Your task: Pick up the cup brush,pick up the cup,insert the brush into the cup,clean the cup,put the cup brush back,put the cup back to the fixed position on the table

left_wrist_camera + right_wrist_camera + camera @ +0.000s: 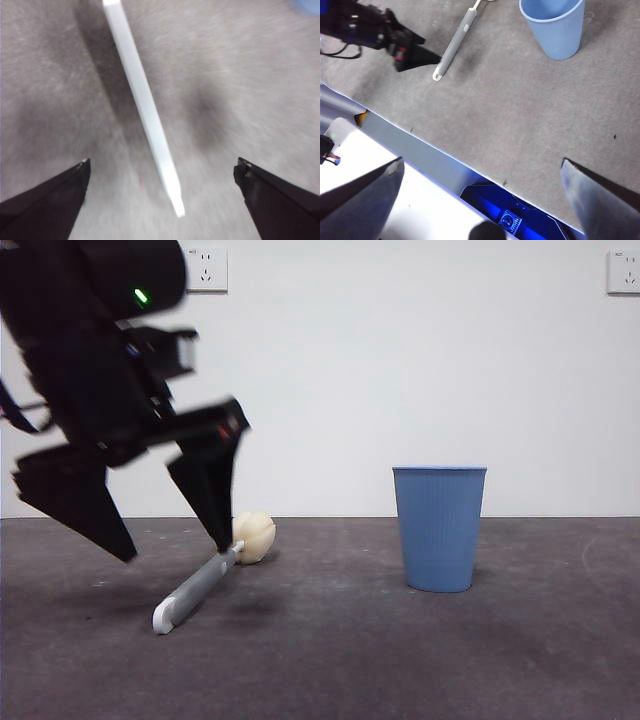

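Note:
I need to grab the cup brush by its grey handle (190, 592) with my left gripper next, so it can scrub inside the cup (438, 528).
The cup brush (195, 590) lies flat on the table (330, 660), grey handle toward me and cream sponge head (253, 537) at the far end. My left gripper (175, 545) hovers just above the handle, open, one jaw on each side and nothing held. In the left wrist view the handle (145, 105) runs between the open jaws of the left gripper (162, 162). The light blue cup (438, 528) stands upright to the right, well apart from the brush. My right gripper (482, 160) is open and empty, high over the table's near edge, looking down on the cup (555, 30), the brush (454, 42) and the left gripper (415, 52).
A white wall with two sockets (205, 270) rises behind the table. The right wrist view shows the table's near edge (420, 150), with a white surface (420, 210) and a blue-lit device (507, 215) past it. Bare grey surface (330, 590) lies between brush and cup.

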### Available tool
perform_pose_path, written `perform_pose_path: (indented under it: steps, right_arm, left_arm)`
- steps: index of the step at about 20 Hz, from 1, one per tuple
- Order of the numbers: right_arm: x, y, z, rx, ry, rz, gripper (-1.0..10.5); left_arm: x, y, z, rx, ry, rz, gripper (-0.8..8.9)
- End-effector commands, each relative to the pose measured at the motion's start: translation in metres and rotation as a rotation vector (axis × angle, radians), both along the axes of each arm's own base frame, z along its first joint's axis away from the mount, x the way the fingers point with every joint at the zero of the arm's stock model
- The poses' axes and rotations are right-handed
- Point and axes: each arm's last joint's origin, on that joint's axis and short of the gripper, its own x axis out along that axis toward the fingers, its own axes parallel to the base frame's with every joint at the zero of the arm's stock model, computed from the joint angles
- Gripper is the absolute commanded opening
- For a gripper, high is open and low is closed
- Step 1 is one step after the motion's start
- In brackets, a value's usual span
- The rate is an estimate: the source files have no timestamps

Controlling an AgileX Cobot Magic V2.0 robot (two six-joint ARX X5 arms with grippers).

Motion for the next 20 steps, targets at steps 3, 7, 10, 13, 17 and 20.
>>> perform_pose_path:
  steps: [3,7,10,13,17,20]
  right_arm:
    - [0.001,0.000,0.001,0.004,-0.002,-0.002,5.9]
    - [0.001,0.000,0.001,0.004,-0.006,-0.002,5.9]
    - [0.001,0.000,0.001,0.004,-0.008,-0.003,5.9]
    - [0.001,0.000,0.001,0.004,-0.009,-0.002,5.9]
    - [0.001,0.000,0.001,0.004,-0.008,-0.003,5.9]
    - [0.001,0.000,0.001,0.004,-0.007,-0.002,5.9]
  left_arm:
    - [0.018,-0.014,-0.020,0.059,0.037,0.019,4.67]
    - [0.021,-0.013,-0.035,0.136,0.058,0.051,4.67]
    - [0.020,-0.016,-0.037,0.136,0.066,0.055,4.15]
    - [0.018,-0.018,-0.037,0.128,0.065,0.044,0.65]
    - [0.015,-0.022,-0.035,0.129,0.065,0.026,-0.09]
    - [0.011,-0.020,-0.027,0.132,0.065,0.023,-0.09]
